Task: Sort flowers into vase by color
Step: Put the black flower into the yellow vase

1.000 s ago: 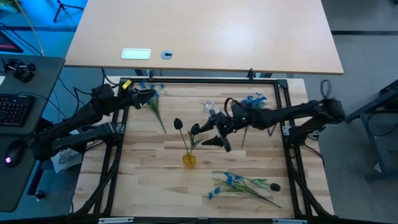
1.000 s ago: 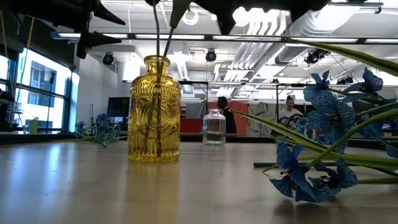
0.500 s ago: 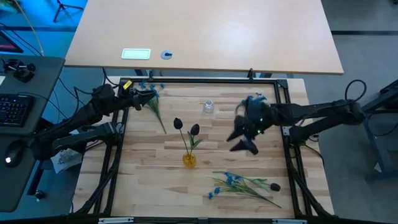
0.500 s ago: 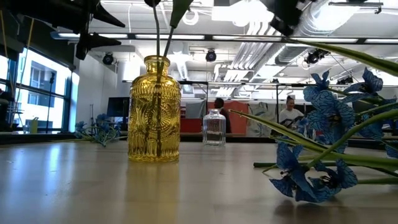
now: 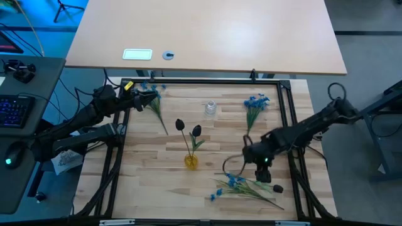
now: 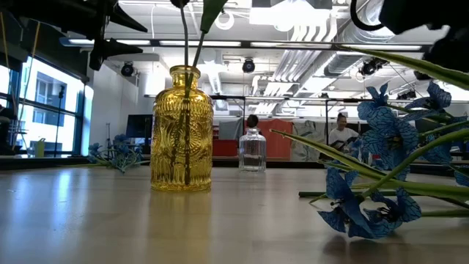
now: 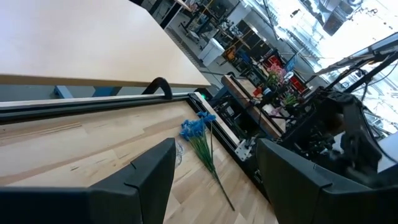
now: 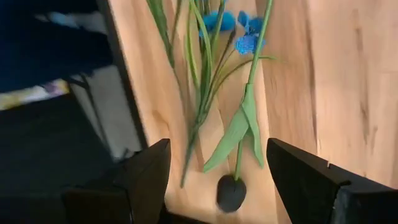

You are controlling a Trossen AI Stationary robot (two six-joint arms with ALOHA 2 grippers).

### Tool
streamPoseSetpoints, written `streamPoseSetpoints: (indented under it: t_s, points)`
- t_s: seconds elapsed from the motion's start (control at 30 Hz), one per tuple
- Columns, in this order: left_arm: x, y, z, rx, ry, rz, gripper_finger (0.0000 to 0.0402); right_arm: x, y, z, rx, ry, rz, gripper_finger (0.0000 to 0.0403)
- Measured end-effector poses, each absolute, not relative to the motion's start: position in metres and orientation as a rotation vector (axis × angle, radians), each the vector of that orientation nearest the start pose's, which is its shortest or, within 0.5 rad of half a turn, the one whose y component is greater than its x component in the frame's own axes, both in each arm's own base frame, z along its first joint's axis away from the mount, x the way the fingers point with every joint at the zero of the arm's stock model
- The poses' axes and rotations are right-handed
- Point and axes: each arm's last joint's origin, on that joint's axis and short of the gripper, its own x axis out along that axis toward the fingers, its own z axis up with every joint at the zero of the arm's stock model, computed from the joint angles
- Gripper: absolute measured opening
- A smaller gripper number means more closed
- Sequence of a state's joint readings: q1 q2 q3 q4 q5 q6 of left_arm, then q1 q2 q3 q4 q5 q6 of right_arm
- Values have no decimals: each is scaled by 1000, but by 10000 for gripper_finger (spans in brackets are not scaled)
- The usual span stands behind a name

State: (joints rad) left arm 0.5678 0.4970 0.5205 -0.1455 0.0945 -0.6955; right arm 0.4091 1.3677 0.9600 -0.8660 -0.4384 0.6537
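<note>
The black tulip needs to be sorted by color. My right gripper should next grab it by its stem where the leaves begin (image 8: 250, 89).
A yellow glass vase (image 5: 191, 161) (image 6: 182, 128) stands mid-table and holds two black tulip buds (image 5: 179, 124) by their stems. A bundle of blue sprays (image 5: 240, 186) (image 8: 229, 23) and one black bud (image 5: 277, 188) (image 8: 231, 193) lie flat on the table near the right corner. My right gripper (image 5: 260, 171) (image 8: 216, 148) hovers open just above them, a finger on either side of the stems and bud. My left gripper (image 5: 148, 97) (image 7: 214, 168) waits open at the far left, beside another blue spray (image 5: 155, 108).
A small clear glass vase (image 5: 210, 108) (image 6: 252, 150) stands toward the far edge. One more blue spray (image 5: 254, 103) (image 7: 198, 127) lies at the far right. A black frame rail (image 5: 286, 113) borders the table. There is bare wood between the yellow vase and the near-right flowers.
My right gripper has left the spot beside the yellow vase's tulips, swung toward the table's right, then come toward the near edge and down over the flowers lying at the near right. The tulips and vase stand as before.
</note>
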Motion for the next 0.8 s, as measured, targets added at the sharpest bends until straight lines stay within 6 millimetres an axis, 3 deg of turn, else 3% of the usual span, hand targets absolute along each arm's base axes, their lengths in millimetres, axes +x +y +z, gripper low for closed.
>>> streamPoseSetpoints:
  t_s: [0.23,0.43,0.63,0.8]
  points:
    - [109,66,283,-708,-49,495,213,228,132,188,358,1599,138,259]
    - [109,66,283,-695,-46,495,213,231,149,157,304,1688,119,259]
    - [109,66,283,-686,-44,495,213,236,163,145,294,1650,144,259]
    - [109,66,283,-677,-41,495,213,235,167,139,285,1619,43,250]
